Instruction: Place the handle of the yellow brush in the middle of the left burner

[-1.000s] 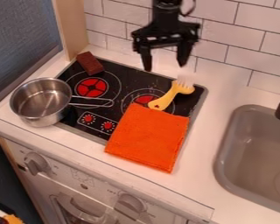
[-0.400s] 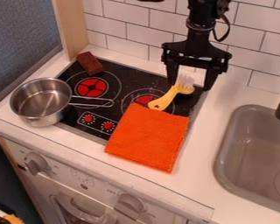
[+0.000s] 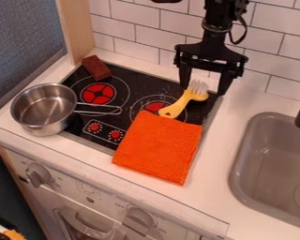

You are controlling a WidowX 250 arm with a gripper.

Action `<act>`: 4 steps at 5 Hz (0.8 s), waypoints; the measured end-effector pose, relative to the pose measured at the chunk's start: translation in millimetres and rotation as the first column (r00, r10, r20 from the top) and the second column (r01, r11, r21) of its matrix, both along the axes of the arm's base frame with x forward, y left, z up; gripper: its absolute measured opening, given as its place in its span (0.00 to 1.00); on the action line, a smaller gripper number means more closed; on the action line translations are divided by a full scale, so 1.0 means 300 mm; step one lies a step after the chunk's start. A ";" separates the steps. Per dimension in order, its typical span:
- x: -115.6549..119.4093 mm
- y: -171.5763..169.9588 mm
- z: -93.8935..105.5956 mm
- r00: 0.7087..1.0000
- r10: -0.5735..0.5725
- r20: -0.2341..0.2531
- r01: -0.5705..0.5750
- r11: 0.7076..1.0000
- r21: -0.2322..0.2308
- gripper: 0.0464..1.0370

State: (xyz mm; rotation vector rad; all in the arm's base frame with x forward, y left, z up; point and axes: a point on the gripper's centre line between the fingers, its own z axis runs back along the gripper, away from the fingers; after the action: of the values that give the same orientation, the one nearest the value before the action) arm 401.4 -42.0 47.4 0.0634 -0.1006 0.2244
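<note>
My gripper should grab the yellow brush by its bristle end next, so its handle stays free to rest on the left burner point(image 3: 98, 93).
My gripper point(image 3: 204, 90) hangs over the stove's back right corner, open, its two fingers on either side of the brush's bristle end. The yellow brush point(image 3: 180, 103) lies slanted over the right burner point(image 3: 155, 106), white bristles toward the back wall, handle end close to the orange cloth's top edge. At the stove's back left, the left burner point(image 3: 98, 93) shows red inside white rings, with nothing on its middle.
A metal pot point(image 3: 45, 108) stands at the stove's left edge, its handle pointing right between the burners. The orange cloth point(image 3: 160, 146) covers the stove's front right. A brown block point(image 3: 96, 67) lies at the back left; a grey sink point(image 3: 276, 164) is at right.
From above the back middle of the stove, my gripper has moved right and down to the brush's bristle end. The brush, pot and cloth have stayed in place.
</note>
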 end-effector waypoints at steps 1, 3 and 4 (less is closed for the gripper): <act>0.004 0.045 -0.018 0.999 0.040 -0.007 -0.040 0.999 0.008 0.96; -0.001 0.086 -0.102 0.994 0.080 -0.073 -0.079 0.997 0.016 0.96; 0.003 0.085 -0.109 0.992 0.095 -0.080 -0.095 0.995 0.008 0.92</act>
State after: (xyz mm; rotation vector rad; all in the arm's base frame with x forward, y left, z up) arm 402.3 -16.5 14.6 0.0812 -0.0179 0.3167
